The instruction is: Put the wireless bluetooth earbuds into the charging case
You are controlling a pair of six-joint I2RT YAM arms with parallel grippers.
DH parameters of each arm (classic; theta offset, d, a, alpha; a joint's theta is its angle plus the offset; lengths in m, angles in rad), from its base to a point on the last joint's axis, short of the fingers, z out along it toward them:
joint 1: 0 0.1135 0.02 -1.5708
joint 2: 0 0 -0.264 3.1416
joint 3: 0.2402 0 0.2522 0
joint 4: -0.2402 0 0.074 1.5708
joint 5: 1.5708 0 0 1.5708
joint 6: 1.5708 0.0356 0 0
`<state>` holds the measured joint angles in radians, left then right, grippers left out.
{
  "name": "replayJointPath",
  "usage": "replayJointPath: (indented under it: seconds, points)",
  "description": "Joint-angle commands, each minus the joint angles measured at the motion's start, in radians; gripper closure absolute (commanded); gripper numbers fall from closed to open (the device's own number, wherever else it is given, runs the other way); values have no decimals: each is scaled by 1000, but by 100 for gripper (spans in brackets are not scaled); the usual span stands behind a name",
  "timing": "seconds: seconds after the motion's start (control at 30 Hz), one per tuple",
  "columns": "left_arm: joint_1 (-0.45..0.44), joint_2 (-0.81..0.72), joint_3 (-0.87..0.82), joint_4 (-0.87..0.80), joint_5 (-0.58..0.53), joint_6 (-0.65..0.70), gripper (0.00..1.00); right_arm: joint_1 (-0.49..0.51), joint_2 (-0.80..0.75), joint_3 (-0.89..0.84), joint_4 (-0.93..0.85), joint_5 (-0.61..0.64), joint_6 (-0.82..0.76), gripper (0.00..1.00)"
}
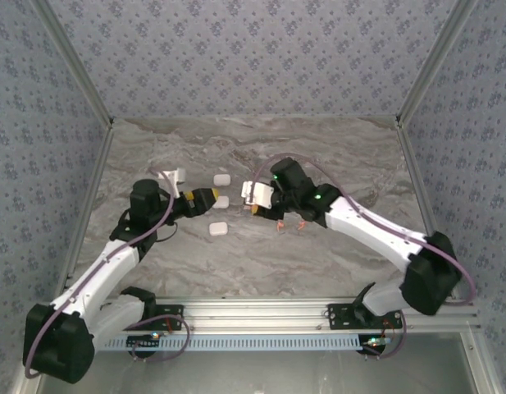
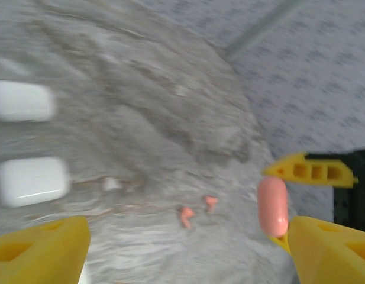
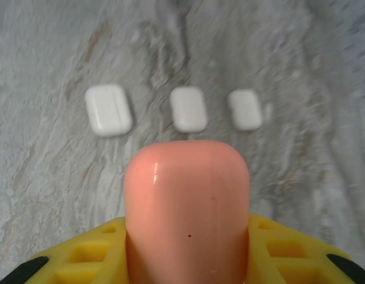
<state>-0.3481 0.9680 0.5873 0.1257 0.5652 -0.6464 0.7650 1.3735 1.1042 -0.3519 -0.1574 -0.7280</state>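
I need to open the case's lid to put the earbuds in, so my left gripper next has to grab the coral charging case (image 3: 187, 189) across its broad sides, low on the case's body (image 3: 157, 204), and leave the lid free.
My right gripper (image 3: 187, 242) is shut on a coral charging case (image 3: 187, 189) and holds it above the marble table; the same case (image 2: 272, 207) shows edge-on in the left wrist view. Two coral earbuds (image 2: 186, 216) (image 2: 210, 203) lie loose on the table, just in front of the right gripper (image 1: 257, 203) in the top view. The left gripper (image 2: 188, 242) is open with nothing between its yellow fingers, and it faces the earbuds and the held case. In the top view the left gripper (image 1: 210, 197) is a little to the left of the right one.
Three shut white cases (image 3: 108, 109) (image 3: 188, 109) (image 3: 245, 109) lie in a row between the grippers. Patterned walls enclose the table (image 1: 335, 263).
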Motion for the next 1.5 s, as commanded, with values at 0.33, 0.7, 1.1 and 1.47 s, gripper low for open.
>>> replayJointPath:
  seconds: [0.33,0.7,1.1,1.47]
  points:
    - [-206,197,186,182,215,56,23,42,-153,-13,31,56,-2,71]
    - [-250,266,201,249,231,47,58,53,-147,4,31,74,-3,69]
    - [-251,267,189,282,193,52,78,43,-177,-6,-16,44,-8,58]
    - [-286,231,144,377,88,212,86,-227,-407,-183,251,-375,403,10]
